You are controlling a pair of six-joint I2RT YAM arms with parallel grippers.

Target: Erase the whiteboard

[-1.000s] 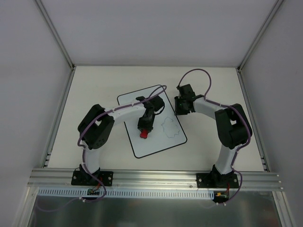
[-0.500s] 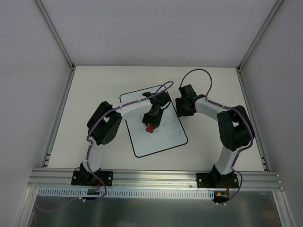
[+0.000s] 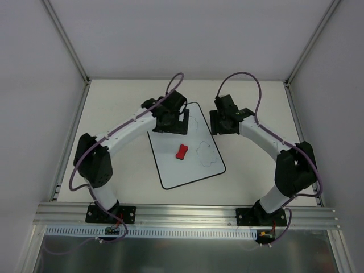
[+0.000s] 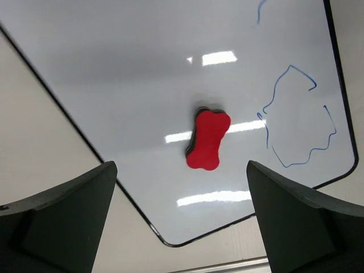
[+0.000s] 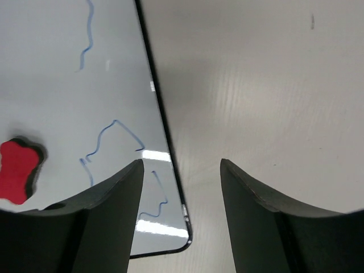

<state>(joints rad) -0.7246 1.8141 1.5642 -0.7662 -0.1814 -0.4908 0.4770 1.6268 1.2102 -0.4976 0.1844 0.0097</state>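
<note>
The right gripper grabs the red eraser across its narrow middle [image 3: 181, 152] [image 5: 16, 172] next. It keeps the eraser's dark bottom flat to erase the whiteboard.
The whiteboard [image 3: 181, 172] lies tilted on the table with blue line doodles [image 3: 206, 153] on its right half. A red bone-shaped eraser [image 3: 182, 152] rests loose on the board's middle. My left gripper [image 3: 172, 126] hovers over the board's far end, wide open and empty. In the left wrist view the eraser [image 4: 207, 140] lies on the whiteboard [image 4: 131, 74] well ahead of the left gripper [image 4: 182, 227]. My right gripper [image 3: 223, 125] stands open beside the board's right edge. In the right wrist view the whiteboard [image 5: 51, 74] edge runs between the fingers of the right gripper [image 5: 181, 219], untouched.
Bare beige table [image 3: 114, 119] surrounds the board, and white walls close it in on three sides. An aluminium rail [image 3: 187, 215] with both arm bases runs along the near edge.
My left gripper has let go of the eraser, opened wide and pulled back to the board's far end. The eraser now lies alone mid-board. My right gripper has opened wider.
</note>
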